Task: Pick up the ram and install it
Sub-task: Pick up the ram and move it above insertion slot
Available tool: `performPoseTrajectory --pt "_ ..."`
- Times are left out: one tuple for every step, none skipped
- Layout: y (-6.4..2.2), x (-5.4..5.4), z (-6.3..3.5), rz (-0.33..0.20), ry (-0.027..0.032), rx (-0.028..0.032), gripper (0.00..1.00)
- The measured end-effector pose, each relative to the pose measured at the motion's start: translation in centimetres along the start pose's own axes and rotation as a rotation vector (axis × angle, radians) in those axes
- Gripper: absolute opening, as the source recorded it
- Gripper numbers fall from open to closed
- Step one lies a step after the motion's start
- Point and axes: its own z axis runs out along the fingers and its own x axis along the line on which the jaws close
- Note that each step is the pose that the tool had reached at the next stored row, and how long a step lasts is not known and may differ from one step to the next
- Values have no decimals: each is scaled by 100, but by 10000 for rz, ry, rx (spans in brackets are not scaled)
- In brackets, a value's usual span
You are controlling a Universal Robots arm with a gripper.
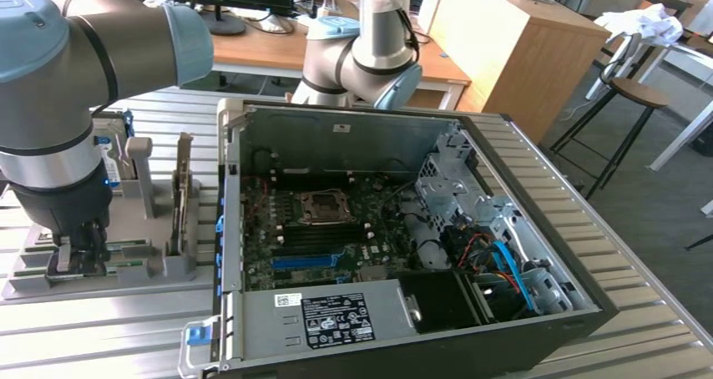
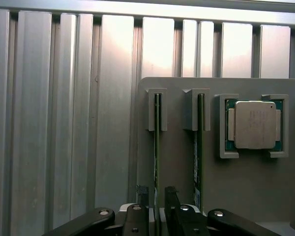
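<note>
I will grab the ram stick by its top edge (image 2: pixel 157 162) with my gripper next, so the ram stick's lower edge stays free to go into the motherboard's slot.
A ram stick (image 2: pixel 157 147) stands on edge in a slot of the grey holder (image 2: pixel 187 177). My gripper (image 2: pixel 159 211) is down over its middle, one finger on each side of the board. The fingers (image 2: pixel 171 206) are open, with a narrow gap still showing beside the stick. A second ram stick (image 2: pixel 200 147) stands in the neighbouring slot. In the exterior view my gripper (image 1: pixel 76 258) is low over the grey holder (image 1: pixel 112 283) at that view's left, beside the open computer case (image 1: pixel 234 229) with its motherboard (image 1: pixel 323 237).
A processor chip (image 2: pixel 255 125) lies in a pocket of the holder near the sticks. An upright expansion card (image 1: pixel 182 195) stands on the holder between my gripper and the case. A second robot arm (image 1: pixel 373 53) rises behind the case. A blue slot strip (image 1: pixel 303 260) is on the motherboard.
</note>
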Motion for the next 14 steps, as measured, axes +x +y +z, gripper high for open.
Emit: performPoseTrajectory --pt "0 0 0 0 -1 0 26" --pt "0 0 0 0 0 0 26" --pt "0 0 0 0 0 0 26" --pt "0 0 0 0 0 0 19" --pt "0 0 0 0 0 0 19" --pt "0 0 0 0 0 0 19" --pt "0 0 0 0 0 0 19" --pt "0 0 0 0 0 0 19" --pt "0 0 0 0 0 0 19" --pt "0 0 0 0 0 0 19" --pt "0 0 0 0 0 0 19" --pt "0 0 0 0 -1 0 19" --pt "0 0 0 0 0 0 19" --pt "0 0 0 0 0 0 19"
